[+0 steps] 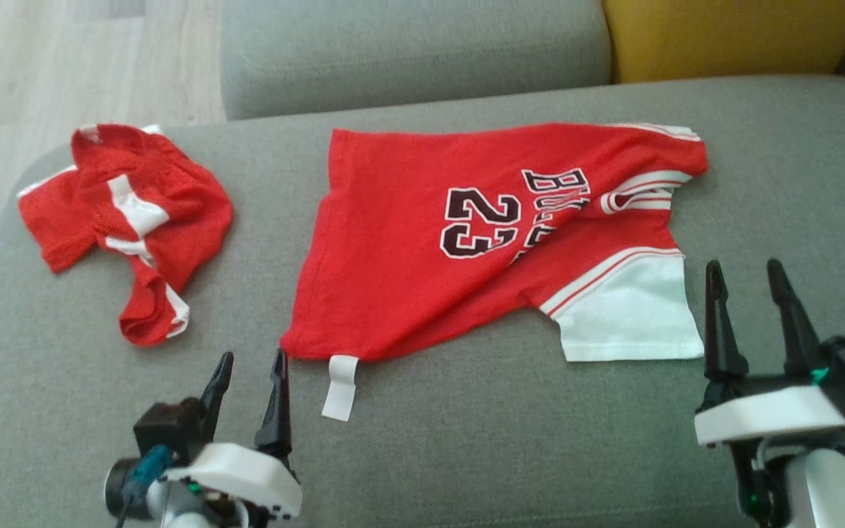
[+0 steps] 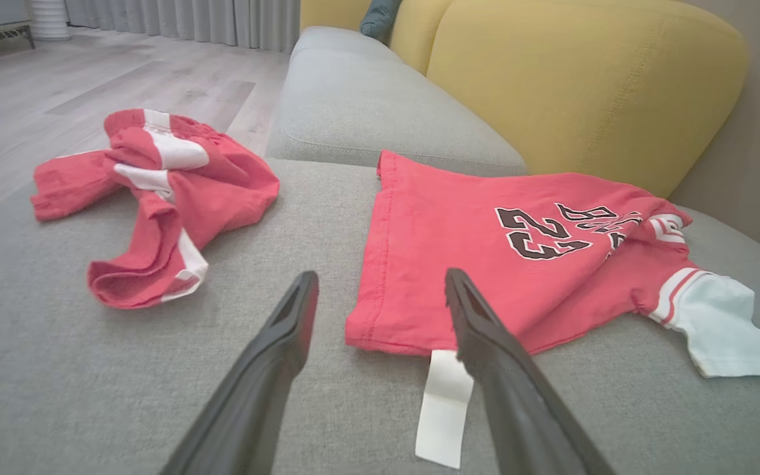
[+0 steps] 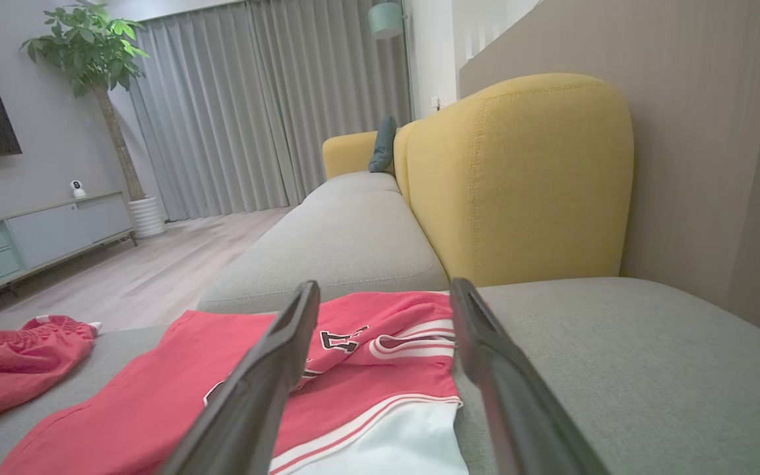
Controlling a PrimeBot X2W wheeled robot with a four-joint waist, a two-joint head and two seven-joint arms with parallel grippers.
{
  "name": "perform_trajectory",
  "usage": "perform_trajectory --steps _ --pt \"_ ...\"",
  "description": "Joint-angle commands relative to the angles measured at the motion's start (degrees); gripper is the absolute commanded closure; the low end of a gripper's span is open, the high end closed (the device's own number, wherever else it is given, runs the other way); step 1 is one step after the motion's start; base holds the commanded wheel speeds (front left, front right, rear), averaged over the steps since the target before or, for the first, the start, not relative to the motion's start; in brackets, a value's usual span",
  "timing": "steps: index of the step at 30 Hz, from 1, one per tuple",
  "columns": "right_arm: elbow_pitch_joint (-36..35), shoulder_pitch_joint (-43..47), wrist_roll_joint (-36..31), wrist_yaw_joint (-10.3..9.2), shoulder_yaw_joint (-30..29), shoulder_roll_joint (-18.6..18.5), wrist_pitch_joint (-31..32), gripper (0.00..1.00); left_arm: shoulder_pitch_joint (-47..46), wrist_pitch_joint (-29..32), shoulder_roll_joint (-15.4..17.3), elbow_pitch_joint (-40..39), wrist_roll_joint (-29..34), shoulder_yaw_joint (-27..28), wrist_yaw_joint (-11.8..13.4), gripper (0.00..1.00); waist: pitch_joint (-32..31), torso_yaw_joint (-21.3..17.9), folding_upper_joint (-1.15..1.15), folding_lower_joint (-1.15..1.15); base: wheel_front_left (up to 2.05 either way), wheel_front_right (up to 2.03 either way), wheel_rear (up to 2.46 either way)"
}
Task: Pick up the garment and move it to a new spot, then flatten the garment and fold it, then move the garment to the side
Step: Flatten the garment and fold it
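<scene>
The jersey's body (image 1: 384,237) (image 2: 448,245) still has a fold across the chest, so my left gripper should next grab the jersey's loose edge at the hem corner beside the white label.
The garment (image 1: 466,235) is a red jersey with a black "23", white sleeve and white trim, lying partly folded on the grey sofa seat (image 1: 466,440). A white label (image 1: 340,387) sticks out from its near left corner. My left gripper (image 1: 252,364) stands open just left of that corner and touches no cloth; in the left wrist view the gripper (image 2: 380,284) frames the jersey (image 2: 485,264) hem and the label (image 2: 444,408). My right gripper (image 1: 745,273) is open just right of the white sleeve. In the right wrist view that gripper (image 3: 385,293) looks over the jersey (image 3: 367,369).
A second red and white garment (image 1: 133,220) lies crumpled at the left of the seat, near the sofa's left edge and the wooden floor (image 1: 41,66). A yellow backrest (image 1: 730,37) and another grey cushion (image 1: 415,51) stand behind.
</scene>
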Motion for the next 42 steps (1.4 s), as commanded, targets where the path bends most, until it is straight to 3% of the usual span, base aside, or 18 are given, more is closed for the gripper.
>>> perform_trajectory --steps 1,33,42 --pt "-1.58 -1.02 -0.36 0.37 1.48 -0.18 -0.79 0.0 -1.77 -0.57 0.31 -1.58 -0.3 2.57 0.32 0.0 -0.49 0.42 0.0 0.0 0.0 0.0 0.0" --pt "2.85 0.18 -1.02 0.37 3.77 -0.18 -1.26 0.0 -0.49 -0.85 -1.42 -1.87 1.39 4.74 -0.31 0.0 -0.65 1.78 0.0 0.0 0.0 0.0 0.0" --pt "7.46 -0.16 -2.19 0.37 -0.68 -0.18 2.32 0.0 -1.28 -0.85 -1.98 -3.75 2.43 5.64 -0.41 0.0 0.79 1.97 0.0 0.0 0.0 0.0 0.0"
